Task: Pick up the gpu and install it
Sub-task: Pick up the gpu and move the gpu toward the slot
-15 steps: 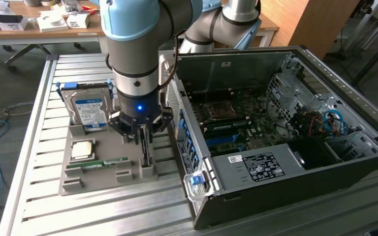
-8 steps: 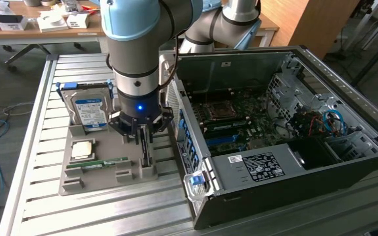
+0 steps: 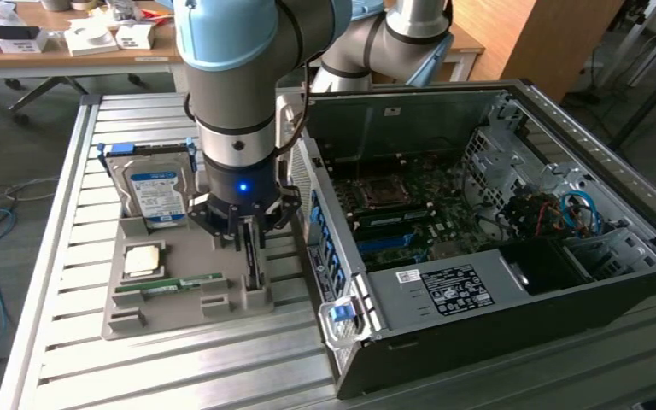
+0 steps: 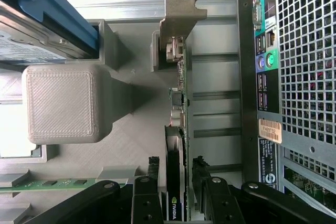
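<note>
I should next grip the GPU by its NVIDIA-labelled end (image 4: pixel 175 199). That keeps the GPU's pale metal bracket (image 4: pixel 180 15) free to fit the computer case.
The gpu (image 3: pixel 255 272) is a thin dark card standing on edge in a slot of the grey printed tray (image 3: pixel 180 314), close to the open computer case (image 3: pixel 419 290). In the wrist view the gpu (image 4: pixel 178 103) runs away from the camera, and its pale metal bracket (image 4: pixel 181 9) is at the far end. My gripper (image 3: pixel 248 243) hangs straight down over the card. There, my gripper (image 4: pixel 176 165) straddles its near end, with one black fingertip (image 4: pixel 154 165) on each side and a small gap to the card. The gripper is open and the card still rests in the tray.
A silver blue-labelled hard drive (image 3: pixel 155 195) stands at the tray's far end. A processor chip (image 3: pixel 143 260) and a green memory stick (image 3: pixel 168 284) lie on the tray. The case's rear panel (image 4: pixel 304 77) is right beside the card. Everything sits on a slatted metal table (image 3: pixel 66 256).
</note>
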Robot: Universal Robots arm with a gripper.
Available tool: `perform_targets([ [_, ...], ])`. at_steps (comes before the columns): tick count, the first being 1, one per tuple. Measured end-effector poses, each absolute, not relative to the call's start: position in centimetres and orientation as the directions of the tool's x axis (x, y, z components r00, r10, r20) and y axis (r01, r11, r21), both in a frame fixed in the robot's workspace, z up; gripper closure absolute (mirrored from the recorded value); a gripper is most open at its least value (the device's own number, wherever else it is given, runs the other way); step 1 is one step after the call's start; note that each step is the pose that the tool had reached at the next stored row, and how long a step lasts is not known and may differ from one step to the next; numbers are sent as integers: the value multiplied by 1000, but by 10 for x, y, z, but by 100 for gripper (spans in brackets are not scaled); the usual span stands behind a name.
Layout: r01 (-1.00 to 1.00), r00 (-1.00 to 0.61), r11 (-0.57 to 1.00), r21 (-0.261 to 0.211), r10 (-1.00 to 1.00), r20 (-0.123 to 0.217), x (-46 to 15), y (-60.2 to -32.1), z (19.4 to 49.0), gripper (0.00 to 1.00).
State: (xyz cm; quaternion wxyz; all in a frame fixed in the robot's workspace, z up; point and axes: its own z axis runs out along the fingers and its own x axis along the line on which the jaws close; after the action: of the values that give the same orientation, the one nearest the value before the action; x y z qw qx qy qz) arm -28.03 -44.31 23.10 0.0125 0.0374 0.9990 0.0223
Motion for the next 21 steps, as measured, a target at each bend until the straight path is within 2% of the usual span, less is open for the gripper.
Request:
perform_targets([
  [2,74,-997,996,46,75,-23,-280,-443,231,63],
  [4,74,-997,996,46,75,-23,-280,-443,231,74],
  [21,53,-998,998,46,54,-23,-280,-443,231,74],
])
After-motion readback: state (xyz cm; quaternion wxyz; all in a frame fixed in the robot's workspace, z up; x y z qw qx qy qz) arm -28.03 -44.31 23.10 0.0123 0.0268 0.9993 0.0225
